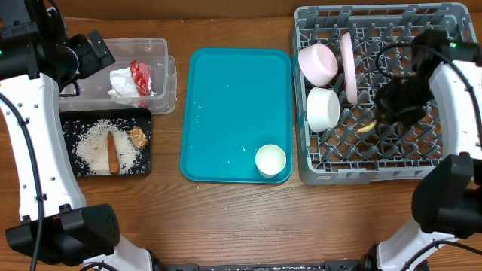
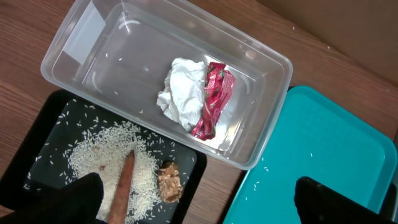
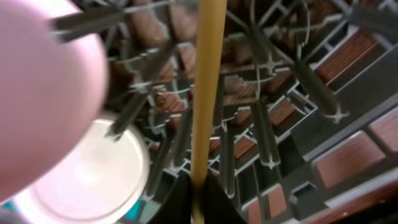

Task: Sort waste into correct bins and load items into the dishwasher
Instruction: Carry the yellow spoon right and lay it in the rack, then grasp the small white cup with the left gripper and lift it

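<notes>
The base of the white cup has to stay free for the handover to my right gripper. My left gripper should grab the cup by its rim (image 1: 261, 159) next.
My right gripper (image 3: 199, 199) is shut on the yellow spoon (image 3: 205, 93), low inside the grey dish rack (image 1: 444, 22); the spoon's tip shows in the overhead view (image 1: 364, 128). The rack holds a pink bowl (image 1: 318, 63), a white bowl (image 1: 324, 109) and an upright plate (image 1: 349, 68). The white cup (image 1: 270, 159) stands on the teal tray (image 1: 226, 83). My left gripper (image 2: 199, 202) is open above the bins. The clear tub (image 2: 74, 43) holds the white napkin (image 2: 180, 93) and red wrapper (image 2: 213, 99). The black tray (image 2: 37, 143) holds rice (image 2: 99, 155), the carrot stick (image 2: 124, 183) and the brown piece (image 2: 169, 182).
A few rice grains lie scattered on the teal tray. The right arm and its cable hang over the rack's right half. The bins sit at the table's left, the tray in the middle, the rack at the right.
</notes>
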{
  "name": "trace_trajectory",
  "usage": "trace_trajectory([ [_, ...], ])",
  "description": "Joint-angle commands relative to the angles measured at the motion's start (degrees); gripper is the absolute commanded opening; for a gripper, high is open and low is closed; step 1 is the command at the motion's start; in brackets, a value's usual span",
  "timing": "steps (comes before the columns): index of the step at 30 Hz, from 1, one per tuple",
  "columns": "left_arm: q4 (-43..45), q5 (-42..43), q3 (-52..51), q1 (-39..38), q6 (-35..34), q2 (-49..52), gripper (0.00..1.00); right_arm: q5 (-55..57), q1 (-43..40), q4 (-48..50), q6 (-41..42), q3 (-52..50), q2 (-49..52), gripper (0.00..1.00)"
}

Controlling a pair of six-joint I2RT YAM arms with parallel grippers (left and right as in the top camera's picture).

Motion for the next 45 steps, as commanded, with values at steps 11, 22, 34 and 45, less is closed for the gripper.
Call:
trace_trajectory([
  [11, 0.04, 0.0, 0.83, -0.39, 0.85, -0.57, 1.0, -12.35, 1.44, 8.61, -10.32, -0.83, -0.87, 0.88],
  [22, -4.66, 26.23, -1.66, -6.58, 19.02, -0.22, 0.94, -4.59, 0.26, -4.63, -25.03, 18.56, -6.95, 0.91],
  [34, 10.78, 17.73, -25.18, -39.34, 23.98, 7.5, 1.0, -1.14, 0.26, -7.15, -25.64, 18.99, -10.73, 1.0],
  [45, 8.98, 11.8, -25.2, -45.64, 21.79, 20.59, 0.04, -1.14, 0.26, -7.1, -25.62, 18.99, -10.73, 1.0],
])
